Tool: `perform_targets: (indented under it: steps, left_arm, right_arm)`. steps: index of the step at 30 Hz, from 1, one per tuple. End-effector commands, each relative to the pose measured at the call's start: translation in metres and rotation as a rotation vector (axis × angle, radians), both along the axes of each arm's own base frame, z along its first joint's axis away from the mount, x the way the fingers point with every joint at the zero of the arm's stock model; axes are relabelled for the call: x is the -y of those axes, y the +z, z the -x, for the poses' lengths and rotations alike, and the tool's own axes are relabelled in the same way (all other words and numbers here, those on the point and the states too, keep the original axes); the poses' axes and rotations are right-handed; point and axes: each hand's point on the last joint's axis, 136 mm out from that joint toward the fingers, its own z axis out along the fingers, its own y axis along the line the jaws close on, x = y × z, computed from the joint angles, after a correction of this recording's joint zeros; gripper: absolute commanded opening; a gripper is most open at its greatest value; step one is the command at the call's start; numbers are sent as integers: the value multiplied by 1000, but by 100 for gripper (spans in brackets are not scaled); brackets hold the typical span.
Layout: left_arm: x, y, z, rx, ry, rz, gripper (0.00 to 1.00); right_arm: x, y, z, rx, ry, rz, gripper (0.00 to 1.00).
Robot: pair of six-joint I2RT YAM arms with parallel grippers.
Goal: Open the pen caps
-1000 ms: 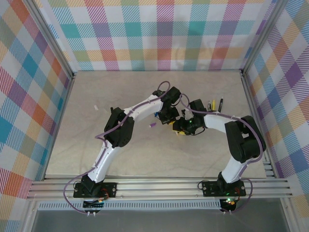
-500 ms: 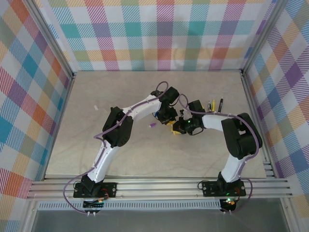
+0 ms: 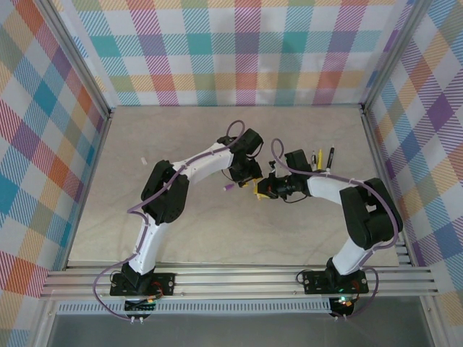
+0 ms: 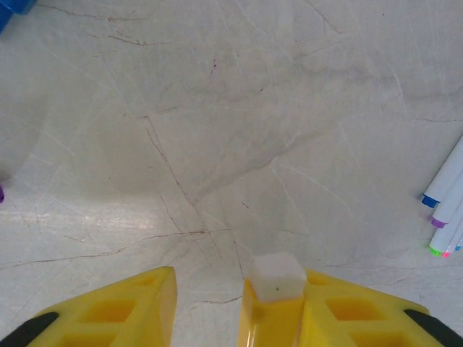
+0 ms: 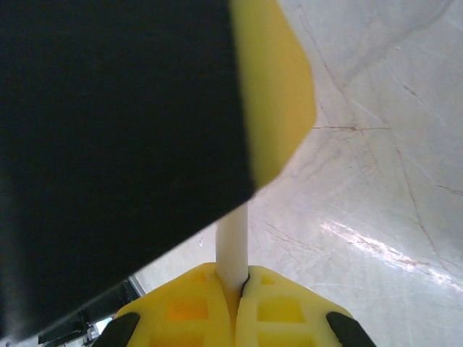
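Note:
The pen's cap needs to be opened, so the robot's left gripper should next grab it by its square white end.
My right gripper is shut on a slim white pen barrel that rises out of its yellow fingers. That pen's square white end pokes up between the left gripper's yellow fingers. It lies against the right-hand finger, with a wide gap to the left-hand one, so the left gripper is open. In the top view the two grippers meet mid-table, left gripper against right gripper. A loose purple cap lies just left of them. A blue cap sits at the left wrist view's top corner.
Several white pens with blue, purple and green ends lie at the right edge of the left wrist view. More pens lie beyond the right arm, near the right wall. The black body of the left gripper looms over the right wrist camera.
Both grippers have shifted a little left and toward the back while staying together. The left arm's elbow swung leftward.

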Motion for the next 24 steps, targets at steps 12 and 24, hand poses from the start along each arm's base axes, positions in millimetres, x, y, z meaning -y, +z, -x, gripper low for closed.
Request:
perform_targets:
  steps: [12,24]
  left_arm:
    - [-1,22,-3,35,3,64,0]
    - [-3,35,-1,62,-5,85,0]
  right_arm:
    - [-16,25,3,44,34,-45,5]
    - [-35,17,3,28,54,-28,0]
